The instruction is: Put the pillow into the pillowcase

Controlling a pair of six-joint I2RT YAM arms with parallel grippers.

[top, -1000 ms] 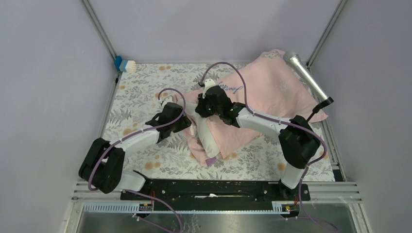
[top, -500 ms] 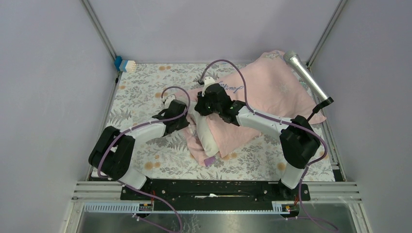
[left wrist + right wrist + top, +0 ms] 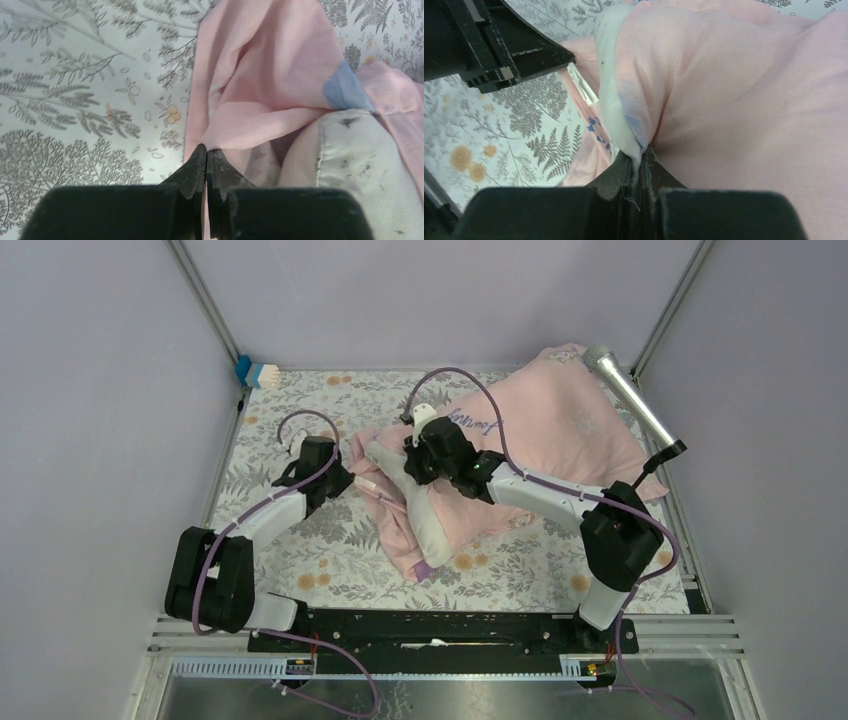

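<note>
The pillow's white edge is beside the pillowcase's pink hem (image 3: 235,127) and would end short of it if my right gripper opened now, so I should first move the edge about 7 cm outward and about 5 cm to the left, toward the hem.
The pale pink pillowcase (image 3: 560,420) lies across the back right of the table, most of the pillow inside it. The pillow's off-white end (image 3: 428,523) sticks out of the mouth toward the left. My left gripper (image 3: 352,480) is shut on the pink hem (image 3: 235,127) and holds it stretched to the left of the pillow (image 3: 350,160). My right gripper (image 3: 413,472) is shut on the pillow's white edge (image 3: 616,110), right where the pink pillowcase (image 3: 734,100) and its bluish lining meet it. The left gripper's black body (image 3: 499,45) shows close by in the right wrist view.
A floral table cloth (image 3: 290,420) covers the table. A silver microphone (image 3: 628,400) on a stand leans over the back right corner. A blue and white brush (image 3: 259,373) lies at the back left corner. Metal frame posts stand at both back corners.
My left gripper closed on the pillowcase's hem and drew it to the left, widening the mouth beside the pillow. The right gripper stayed shut and barely moved.
</note>
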